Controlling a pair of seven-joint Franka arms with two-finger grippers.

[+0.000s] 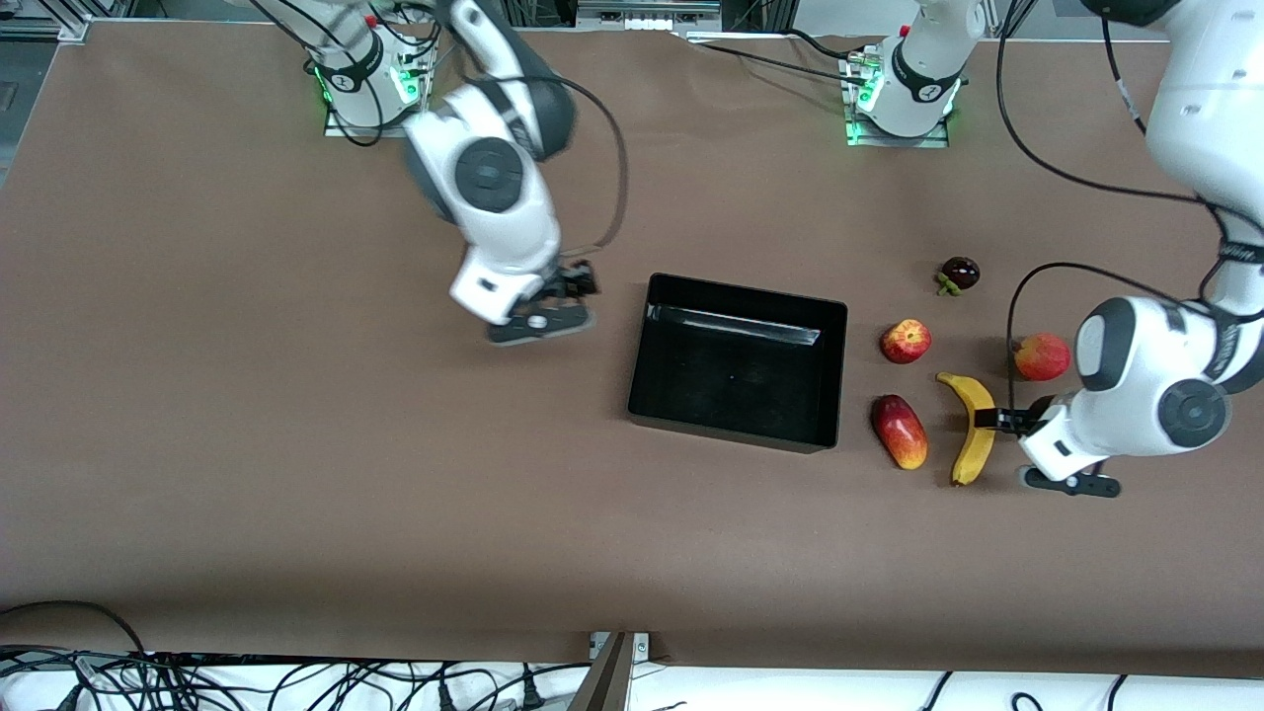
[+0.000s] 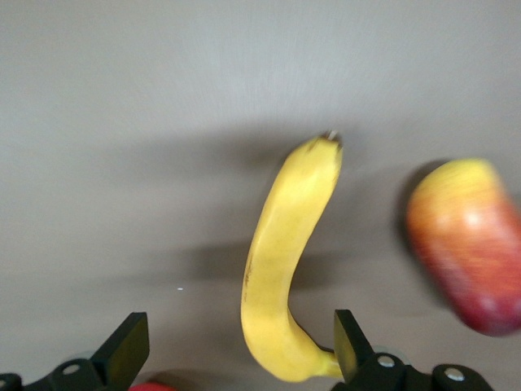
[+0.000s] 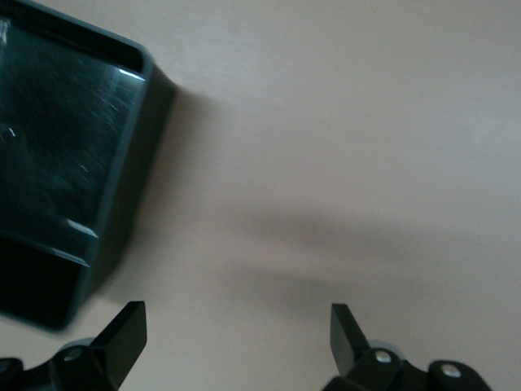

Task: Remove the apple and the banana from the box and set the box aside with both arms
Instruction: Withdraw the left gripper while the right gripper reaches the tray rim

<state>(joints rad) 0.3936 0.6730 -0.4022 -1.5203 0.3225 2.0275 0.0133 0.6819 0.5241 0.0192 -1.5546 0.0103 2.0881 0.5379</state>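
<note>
The emptied black box should move aside over the table, so the robot's right hand should next grab it by the rim of its short side (image 1: 640, 348).
The black box (image 1: 642, 395) sits mid-table, open side up, with nothing in it. The yellow banana (image 1: 973, 427) lies toward the left arm's end, between an oblong red-yellow fruit (image 1: 900, 432) and my left gripper (image 1: 1009, 417). The red apple (image 1: 906, 341) lies farther from the camera than both. In the left wrist view my left gripper (image 2: 240, 350) is open low over the table, with one end of the banana (image 2: 285, 261) between its fingers, close to one fingertip (image 2: 348, 342). My right gripper (image 1: 571, 288) is open and empty over bare table beside the box (image 3: 65, 163); it also shows in the right wrist view (image 3: 236, 338).
A round red fruit (image 1: 1043, 356) lies beside the left gripper, partly under the arm. A small dark fruit (image 1: 959, 273) lies farther from the camera than the apple. The oblong fruit (image 2: 468, 244) shows beside the banana in the left wrist view.
</note>
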